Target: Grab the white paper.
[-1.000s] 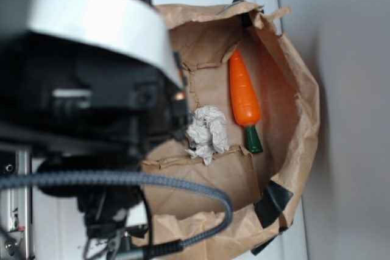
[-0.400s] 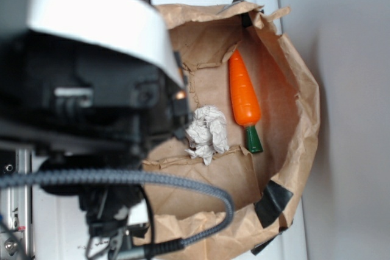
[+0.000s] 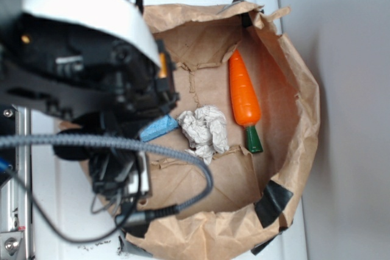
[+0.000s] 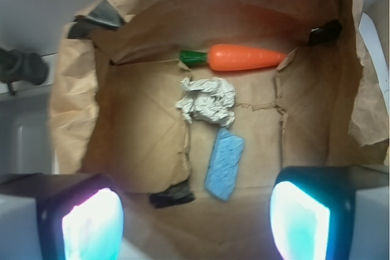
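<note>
Next, my gripper grabs the crumpled wad by its bulging end (image 3: 190,126) beside the blue block (image 3: 159,127) to pick up the white paper.
The white paper (image 4: 207,101) is a crumpled off-white wad lying on the floor of the open brown paper bag (image 4: 140,138); in the exterior view the white paper (image 3: 204,129) lies just left of the carrot's green end. My gripper (image 4: 195,226) is open, its two pads (image 4: 91,223) wide apart at the bottom of the wrist view. It hangs above the bag, short of the wad, with nothing between the jaws. In the exterior view the robot arm (image 3: 91,71) hides the fingers.
An orange carrot (image 4: 244,58) with a green tip lies just beyond the wad. A blue block (image 4: 224,164) lies between the wad and my gripper, seen in the exterior view as the blue block (image 3: 159,128). The bag's raised walls (image 3: 304,120) ring the items.
The arm has shifted left and back in the exterior view, uncovering the blue block and the wad's left side. The wad and carrot have not moved.
</note>
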`<control>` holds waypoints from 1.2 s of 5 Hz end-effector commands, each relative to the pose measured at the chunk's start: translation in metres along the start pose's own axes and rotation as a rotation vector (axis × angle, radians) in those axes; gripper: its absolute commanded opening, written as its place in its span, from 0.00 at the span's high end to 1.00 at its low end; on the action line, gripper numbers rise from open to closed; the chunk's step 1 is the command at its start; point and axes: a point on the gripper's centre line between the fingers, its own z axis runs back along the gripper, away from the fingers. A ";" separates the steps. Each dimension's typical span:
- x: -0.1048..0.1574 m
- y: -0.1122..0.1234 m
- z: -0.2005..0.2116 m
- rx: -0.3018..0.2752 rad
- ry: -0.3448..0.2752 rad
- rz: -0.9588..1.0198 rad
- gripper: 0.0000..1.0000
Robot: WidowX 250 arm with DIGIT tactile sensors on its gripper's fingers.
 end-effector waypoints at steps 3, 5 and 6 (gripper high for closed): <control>0.001 -0.003 -0.051 0.135 -0.088 0.015 0.00; 0.015 -0.027 -0.087 0.186 -0.109 0.009 0.00; 0.043 -0.029 -0.101 0.135 -0.056 0.014 0.00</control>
